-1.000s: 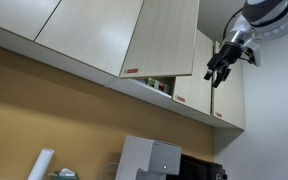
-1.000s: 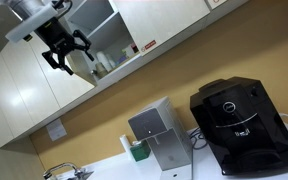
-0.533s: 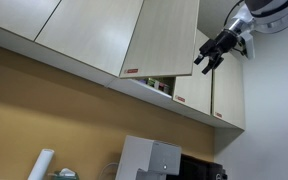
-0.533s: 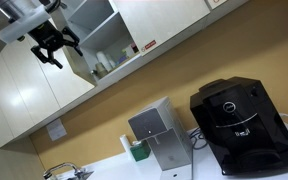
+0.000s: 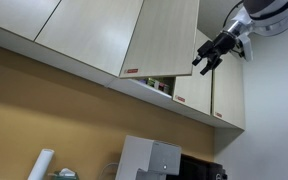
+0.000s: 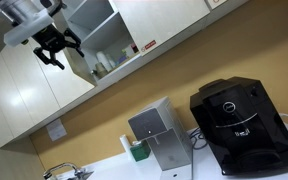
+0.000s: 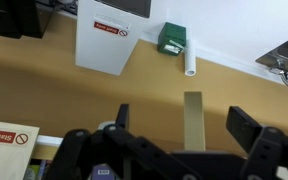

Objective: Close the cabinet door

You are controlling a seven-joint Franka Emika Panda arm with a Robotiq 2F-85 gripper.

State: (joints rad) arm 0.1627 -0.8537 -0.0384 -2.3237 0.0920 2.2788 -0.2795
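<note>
My gripper grabs the cabinet door (image 5: 162, 35) by its free edge next, one finger on each side. Then it swings the door closed over the cabinet's open section.
The cabinet door (image 5: 162, 35) is a tall pale beige wood-grain panel that stands swung open. It has a small red-and-white label at its lower corner. My gripper (image 5: 206, 62) hangs open just off the door's free edge, fingers pointing toward it, and holds nothing. In an exterior view, the gripper (image 6: 54, 52) is beside the open compartment (image 6: 96, 38) and its shelves. In the wrist view, the gripper (image 7: 189, 125) has its jaws spread wide. A thin beige strip (image 7: 192, 118), seemingly the door's edge, shows between them. I cannot tell if anything touches.
Narrower beige panels with red labels (image 5: 189, 88) hang beyond the opening. On the counter below are a black coffee machine (image 6: 239, 125), a white box (image 6: 156, 135) and a paper towel roll (image 5: 42, 165). More closed beige panels (image 6: 19, 95) line the wall.
Over the last second my gripper rose a little and tilted toward the door's edge. It has barely moved in the last half second. The door has not moved.
</note>
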